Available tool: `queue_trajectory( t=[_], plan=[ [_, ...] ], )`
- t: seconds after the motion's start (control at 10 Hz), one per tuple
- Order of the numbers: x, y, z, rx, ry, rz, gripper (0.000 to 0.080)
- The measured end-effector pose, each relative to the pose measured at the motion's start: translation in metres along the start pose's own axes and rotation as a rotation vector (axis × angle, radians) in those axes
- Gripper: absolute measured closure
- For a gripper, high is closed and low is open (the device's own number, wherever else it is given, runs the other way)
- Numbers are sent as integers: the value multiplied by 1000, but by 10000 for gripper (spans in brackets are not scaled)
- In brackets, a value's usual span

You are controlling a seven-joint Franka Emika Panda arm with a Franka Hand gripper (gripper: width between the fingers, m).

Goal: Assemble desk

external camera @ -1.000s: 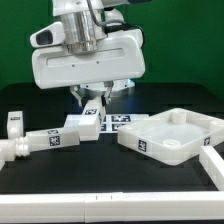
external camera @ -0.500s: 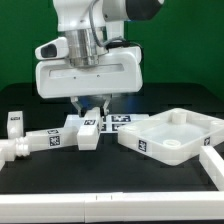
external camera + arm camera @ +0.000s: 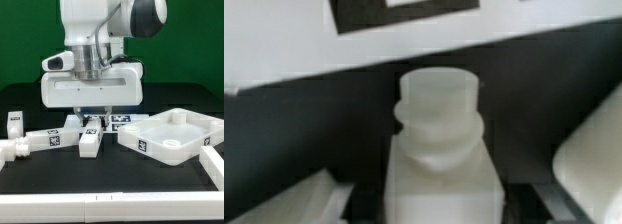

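Observation:
My gripper is ready to release the leg, because in the exterior view the leg (image 3: 89, 152) is already down at the black table surface, so the leg would stay lying there on its side.
My gripper (image 3: 92, 123) is shut on a white square-post leg (image 3: 89, 143), which lies on its side between the fingers, down at the black table. In the wrist view the leg (image 3: 438, 130) runs between the dark fingers (image 3: 541, 198), its round threaded peg pointing away. The rimmed desk top (image 3: 172, 137) lies to the exterior view's right, apart from the held leg. A second leg (image 3: 42, 141) lies on the exterior view's left, a third (image 3: 14, 122) lies behind it, and another tagged leg (image 3: 69, 124) lies just beside the gripper.
The marker board (image 3: 121, 122) lies flat behind the gripper and shows in the wrist view (image 3: 402, 40). A white rail (image 3: 212, 166) sits at the front on the exterior view's right. The arm's large white body (image 3: 95, 85) hangs over the table's middle.
The arm has moved toward the exterior view's back and come lower. The held leg has moved with it and is now down at the table, lying on its side.

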State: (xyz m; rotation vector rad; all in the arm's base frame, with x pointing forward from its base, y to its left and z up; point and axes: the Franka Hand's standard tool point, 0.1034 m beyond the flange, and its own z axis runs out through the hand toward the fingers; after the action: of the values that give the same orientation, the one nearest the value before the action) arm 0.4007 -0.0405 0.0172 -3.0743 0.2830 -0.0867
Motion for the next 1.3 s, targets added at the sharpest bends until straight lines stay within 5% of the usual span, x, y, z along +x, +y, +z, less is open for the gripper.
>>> queue_trajectory(
  t=[0.3, 0.5, 0.6, 0.7, 1.0, 1.3],
  plan=[
    [1, 0, 0, -3, 6, -4, 515],
    [1, -1, -1, -1, 3, -5, 275],
    [5, -6, -11, 25, -26, -4, 275],
    [13, -18, -25, 35, -16, -40, 176],
    [26, -53, -37, 32, 0, -204, 151],
    [22, -58, -33, 30, 0, -216, 151]
  ],
)
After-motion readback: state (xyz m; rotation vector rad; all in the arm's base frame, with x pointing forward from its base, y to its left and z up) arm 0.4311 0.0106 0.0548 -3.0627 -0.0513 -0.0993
